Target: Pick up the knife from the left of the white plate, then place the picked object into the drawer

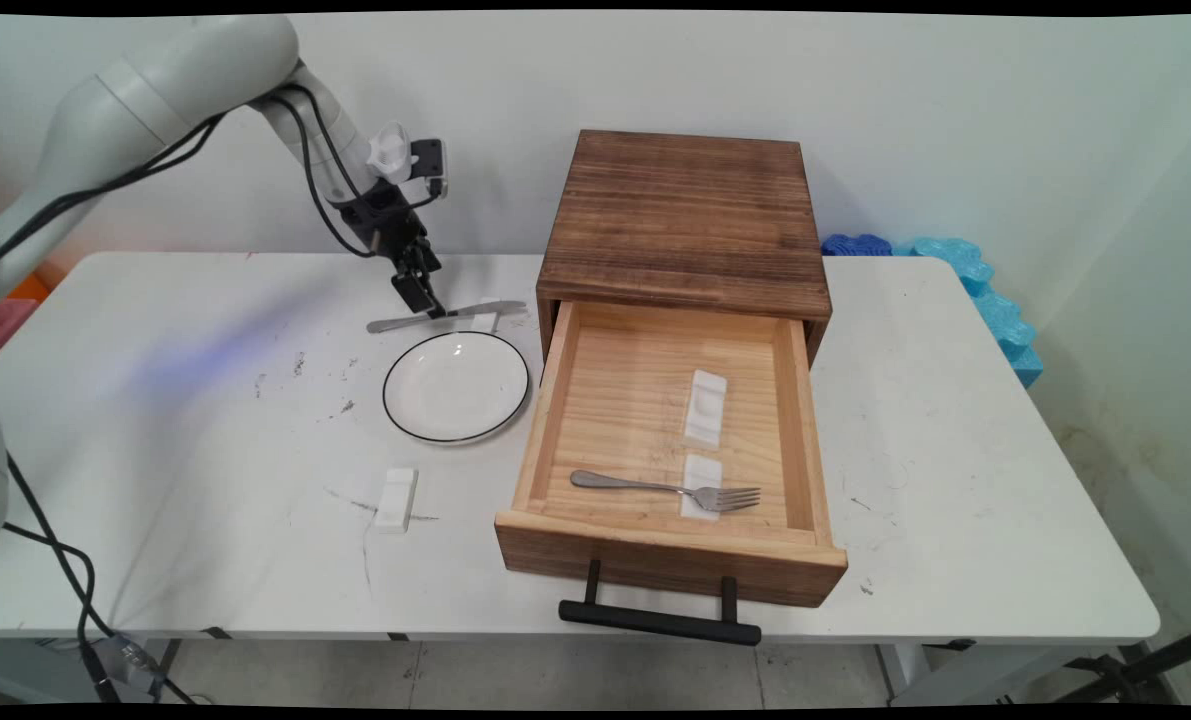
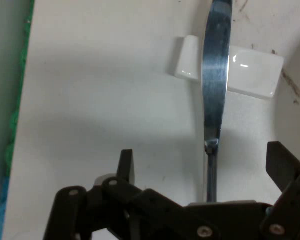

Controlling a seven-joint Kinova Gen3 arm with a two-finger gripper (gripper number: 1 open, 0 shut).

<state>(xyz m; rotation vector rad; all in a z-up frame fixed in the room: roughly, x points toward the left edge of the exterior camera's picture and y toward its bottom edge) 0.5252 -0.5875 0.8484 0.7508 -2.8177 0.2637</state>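
The gripper next needs to grab the knife by its handle [image 1: 449,314], beside the blade, to lay the table knife across the bare white rest in the drawer [image 1: 706,408].
A steel table knife [image 1: 445,316] lies just behind the white plate [image 1: 455,390], its blade propped on a small white rest [image 1: 483,320]. My gripper [image 1: 421,296] is down over the knife's handle end, open. In the hand view the knife [image 2: 215,75] runs up between the two fingers [image 2: 126,165] across the white rest [image 2: 255,75]; neither finger touches it. The plate is empty, with a thin black rim.
To the right is a wooden cabinet [image 1: 685,210] with its drawer [image 1: 805,430] pulled out, holding a fork [image 1: 665,489] and two white rests [image 1: 705,405]. Another white rest [image 1: 396,498] lies on the table in front of the plate. Blue foam pieces [image 1: 965,270] sit at the back right.
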